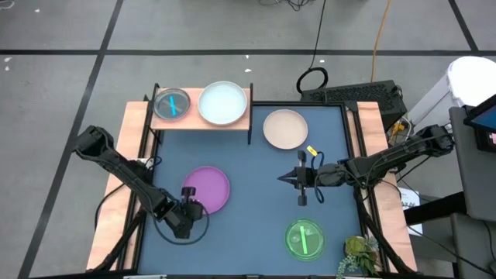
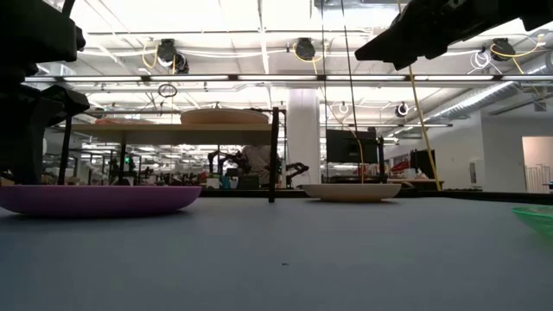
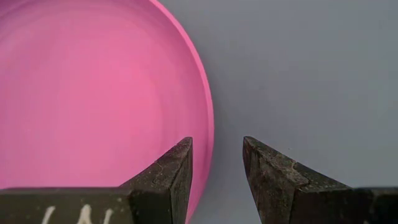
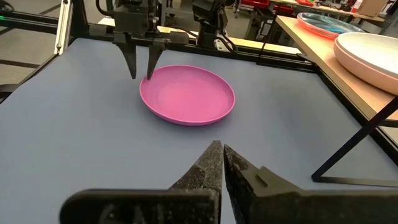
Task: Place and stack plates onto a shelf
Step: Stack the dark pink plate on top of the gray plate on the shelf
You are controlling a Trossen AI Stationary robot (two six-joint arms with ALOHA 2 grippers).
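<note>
My left gripper takes hold of the purple plate by its raised rim (image 1: 208, 212) (image 3: 209, 121) next, to place and stack it onto the shelf.
A purple plate (image 1: 209, 186) lies flat on the blue table at the near left; it also shows in the low view (image 2: 95, 199) and the right wrist view (image 4: 186, 96). My left gripper (image 1: 188, 194) is open at its near rim, one finger over the plate and one outside it (image 3: 217, 146). My right gripper (image 1: 282, 180) is shut and empty above the table's middle (image 4: 221, 148). A clear grey plate with a cyan strip (image 1: 171, 104) and a pale white plate (image 1: 222, 103) sit on the shelf (image 1: 242, 120) at the far left. A cream plate (image 1: 285, 129) and a green plate (image 1: 304, 239) lie on the table.
A small yellow tag is on my right gripper, near the cream plate. A green plant (image 1: 356, 254) stands at the near right corner. The shelf's black legs (image 4: 348, 149) stand on the table's far left part. Open blue table lies between the purple and green plates.
</note>
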